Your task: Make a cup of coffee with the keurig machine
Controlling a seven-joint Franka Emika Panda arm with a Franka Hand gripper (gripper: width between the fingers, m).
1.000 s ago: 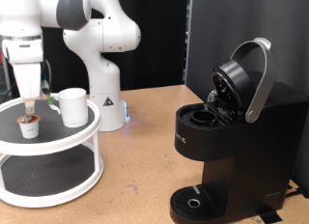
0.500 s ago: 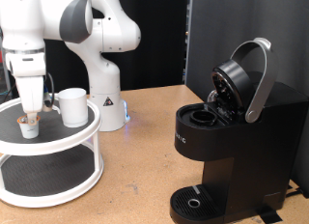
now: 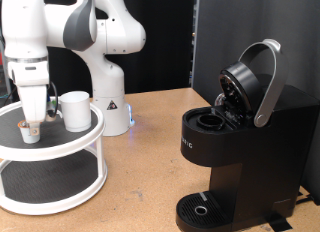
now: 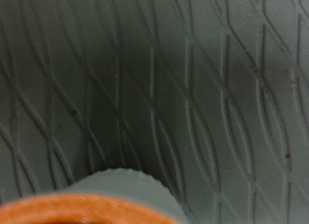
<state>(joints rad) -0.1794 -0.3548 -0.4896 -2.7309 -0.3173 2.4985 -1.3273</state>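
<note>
My gripper should close on the small pod [image 3: 30, 134] now. Its fingers reach down beside the pod, so they would hold the pod.
The white mug [image 3: 75, 110] stands on the top shelf of a white two-tier round stand [image 3: 62, 150] at the exterior view's left. A small white coffee pod [image 3: 30, 134] sits on the same shelf, to the left of the mug. My gripper [image 3: 31, 123] is lowered right over the pod, its fingertips down at the pod's top. In the wrist view the pod's rim and orange top [image 4: 116, 200] fill the lower edge, very close; my fingers do not show there. The black keurig machine [image 3: 250, 162] stands at the right with its lid and silver handle [image 3: 268, 82] raised and its pod chamber open.
The stand's shelves are grey mesh [image 4: 193, 89]. The arm's white base [image 3: 108, 104] stands just behind the stand. A black panel [image 3: 215, 32] rises behind the machine. The wooden table [image 3: 140, 182] lies between stand and machine.
My gripper has come down, from above the pod to right at it. The mug, pod and machine have not moved.
</note>
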